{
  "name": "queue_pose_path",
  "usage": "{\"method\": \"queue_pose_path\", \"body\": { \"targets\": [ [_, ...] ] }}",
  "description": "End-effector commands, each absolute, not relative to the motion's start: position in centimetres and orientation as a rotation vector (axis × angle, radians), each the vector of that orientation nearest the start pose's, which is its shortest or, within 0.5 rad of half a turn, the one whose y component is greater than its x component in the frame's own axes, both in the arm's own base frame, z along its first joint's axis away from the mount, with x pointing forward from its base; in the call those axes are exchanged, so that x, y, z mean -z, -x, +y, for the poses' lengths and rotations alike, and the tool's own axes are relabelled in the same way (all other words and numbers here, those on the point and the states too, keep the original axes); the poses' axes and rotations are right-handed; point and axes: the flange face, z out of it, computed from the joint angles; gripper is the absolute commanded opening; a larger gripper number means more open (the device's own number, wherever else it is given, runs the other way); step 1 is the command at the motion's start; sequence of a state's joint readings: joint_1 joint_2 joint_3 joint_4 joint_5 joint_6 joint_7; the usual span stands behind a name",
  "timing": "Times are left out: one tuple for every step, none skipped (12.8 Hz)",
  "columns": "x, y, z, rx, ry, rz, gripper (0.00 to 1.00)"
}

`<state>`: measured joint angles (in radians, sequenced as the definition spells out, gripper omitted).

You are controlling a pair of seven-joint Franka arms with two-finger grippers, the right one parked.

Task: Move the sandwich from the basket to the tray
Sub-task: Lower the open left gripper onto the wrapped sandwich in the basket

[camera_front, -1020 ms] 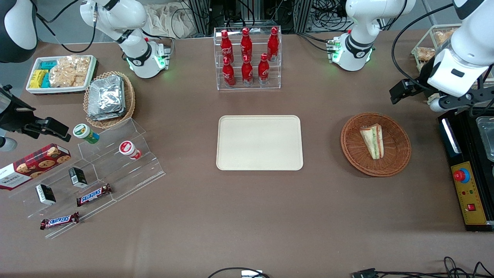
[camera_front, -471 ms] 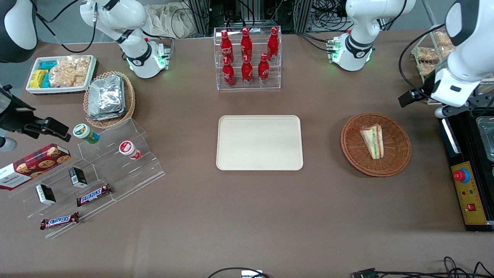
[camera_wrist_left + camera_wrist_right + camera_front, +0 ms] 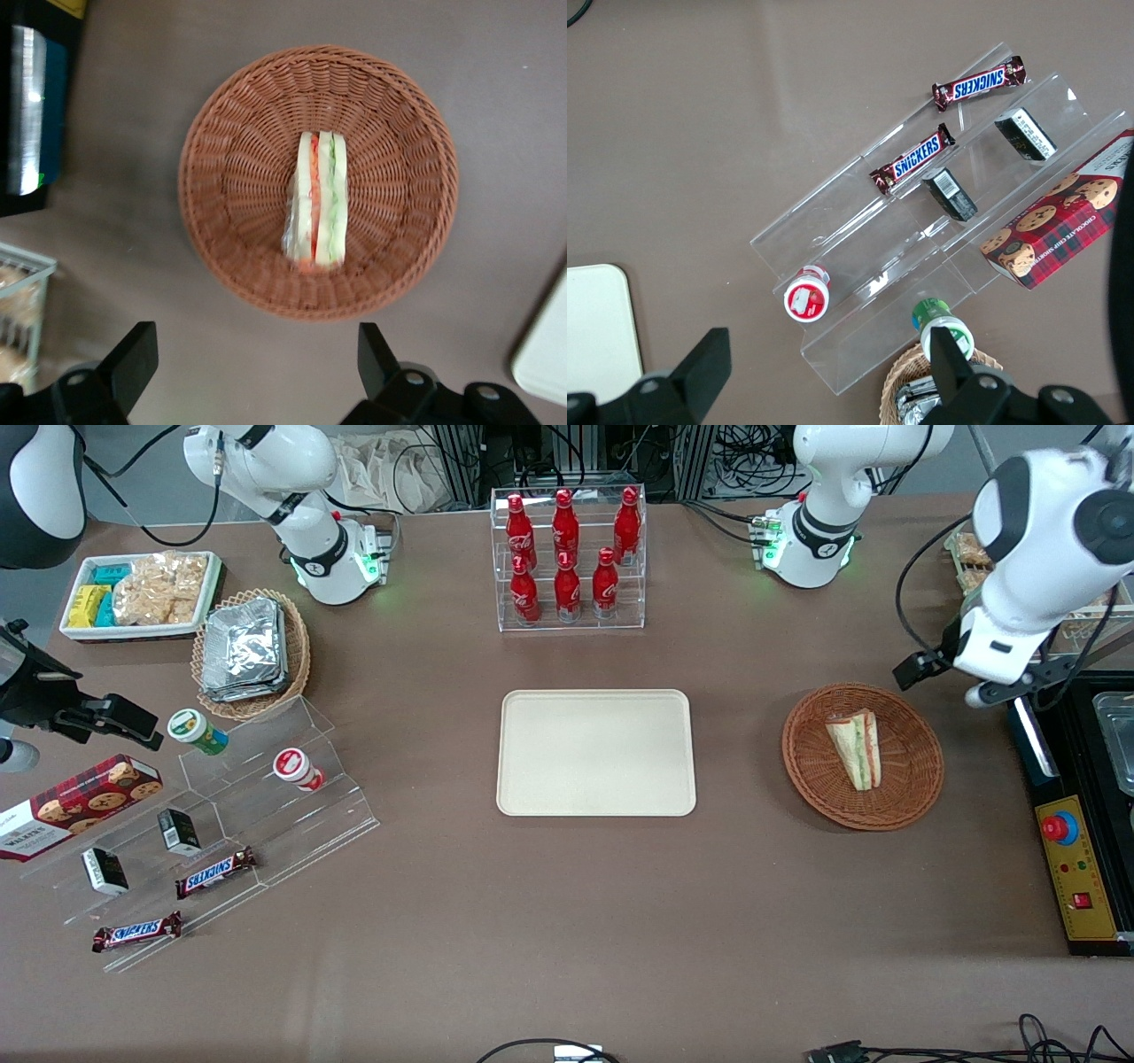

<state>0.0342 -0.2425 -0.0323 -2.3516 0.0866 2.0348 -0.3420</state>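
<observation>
My left gripper should grab the sandwich by its layered wedge body (image 3: 856, 749) to place it onto the tray (image 3: 595, 752).
The sandwich (image 3: 856, 747), a pale wedge with green and red-orange layers, lies in the round reddish-brown wicker basket (image 3: 912, 779). The cream-beige tray (image 3: 595, 752) lies flat at the table's middle, with nothing on it. My left gripper (image 3: 978, 690) hangs above the table just off the basket's rim, farther from the front camera than the basket and toward the working arm's end. In the left wrist view the gripper (image 3: 257, 356) is open and holds nothing, over bare table beside the basket (image 3: 230, 177), with the sandwich (image 3: 317, 199) clear of its black fingers (image 3: 133, 354).
A black control box (image 3: 1072, 850) with a red button stands beside the basket at the working arm's end. A clear rack of red bottles (image 3: 567, 558) stands farther back than the tray. A tan basket of foil packets (image 3: 248, 651) and a snack rack (image 3: 213, 824) lie toward the parked arm's end.
My left arm has swung in from the control box toward the basket, and the gripper now hangs nearer its rim. The sandwich, basket and tray have not moved.
</observation>
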Motion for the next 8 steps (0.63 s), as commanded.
{"method": "queue_pose_path", "body": {
  "targets": [
    [-36.1,-46.1,0.3,-0.071,3.018,-0.448,1.00],
    [-34.3,-46.7,0.3,-0.070,3.023,-0.443,1.00],
    [-32.5,-47.3,0.2,-0.062,3.030,-0.438,1.00],
    [-30.6,-47.8,0.1,-0.056,3.036,-0.434,1.00],
    [-28.8,-48.0,0.1,-0.053,3.043,-0.434,1.00],
    [-27.3,-47.9,0.2,-0.036,3.050,-0.435,1.00],
    [-25.9,-47.9,0.1,-0.037,3.053,-0.439,1.00],
    [-25.0,-47.8,0.0,-0.056,3.051,-0.456,1.00]
  ]
}}
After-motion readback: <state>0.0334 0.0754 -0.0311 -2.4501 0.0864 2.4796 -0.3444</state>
